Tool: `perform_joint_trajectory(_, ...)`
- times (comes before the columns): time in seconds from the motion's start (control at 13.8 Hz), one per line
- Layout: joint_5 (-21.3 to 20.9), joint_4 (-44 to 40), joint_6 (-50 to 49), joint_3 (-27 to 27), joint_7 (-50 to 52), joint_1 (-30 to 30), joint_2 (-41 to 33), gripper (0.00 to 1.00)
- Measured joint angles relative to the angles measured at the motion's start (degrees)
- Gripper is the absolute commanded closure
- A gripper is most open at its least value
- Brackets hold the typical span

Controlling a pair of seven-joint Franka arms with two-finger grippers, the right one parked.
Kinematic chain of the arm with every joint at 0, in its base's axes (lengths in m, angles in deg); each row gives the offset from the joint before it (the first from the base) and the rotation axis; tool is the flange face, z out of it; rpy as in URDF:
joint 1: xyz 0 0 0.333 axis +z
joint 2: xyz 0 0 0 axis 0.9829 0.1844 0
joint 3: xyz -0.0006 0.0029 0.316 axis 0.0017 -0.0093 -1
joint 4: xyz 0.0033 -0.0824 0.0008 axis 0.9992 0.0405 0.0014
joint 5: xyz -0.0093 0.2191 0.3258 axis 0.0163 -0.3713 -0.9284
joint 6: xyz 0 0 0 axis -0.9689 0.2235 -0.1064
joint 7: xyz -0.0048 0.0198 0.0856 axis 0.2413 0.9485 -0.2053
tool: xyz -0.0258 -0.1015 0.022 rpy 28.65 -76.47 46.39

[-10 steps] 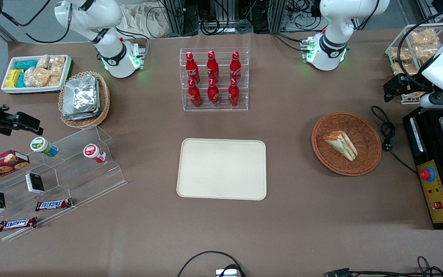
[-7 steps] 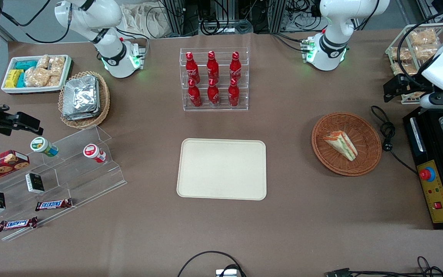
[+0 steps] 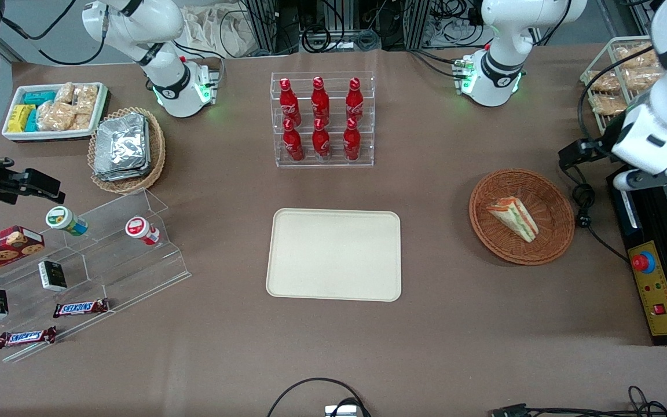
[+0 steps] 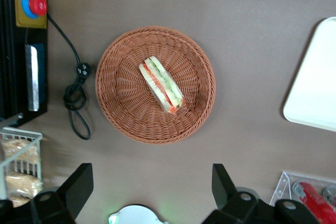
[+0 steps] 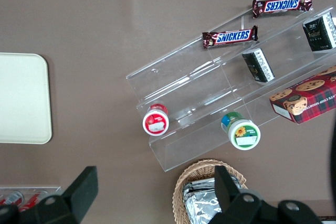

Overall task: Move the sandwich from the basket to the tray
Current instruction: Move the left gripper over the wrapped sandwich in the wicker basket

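Observation:
The wrapped sandwich needs to go on the cream tray (image 3: 333, 255), so I should grab it by its wide end (image 3: 504, 206) with my gripper next.
The sandwich (image 3: 513, 219) (image 4: 161, 85), a white wedge with orange and green layers, lies in the round reddish-brown basket (image 3: 549, 197) (image 4: 121, 95) toward the working arm's end of the table. The cream tray (image 3: 333, 255) (image 4: 315, 93) sits bare at the table's middle, little more than half a basket's width away from the basket. My gripper (image 3: 572, 155) (image 4: 151, 167) hangs high above the table, beside the basket's rim and farther from the front camera than the sandwich. Its fingers (image 4: 84, 174) stand wide open, holding nothing.
A coiled black cable with a plug (image 3: 583, 200) lies beside the basket. A black machine with a red button (image 3: 643, 262) runs along the table's end. A rack of red bottles (image 3: 322, 119) stands farther back than the tray. A wire rack of snack packs (image 3: 620, 81) is near the arm.
My arm has swung in from the table's end toward the basket, and the gripper now sits closer to the basket's rim. Sandwich, basket and tray have not moved.

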Motion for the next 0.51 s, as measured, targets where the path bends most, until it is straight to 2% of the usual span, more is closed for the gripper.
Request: perform_joint_trajectory(0.51, 0.0, 20.4, 18.2, -0.1, 10.1, 0.0, -5.0, 0.00)
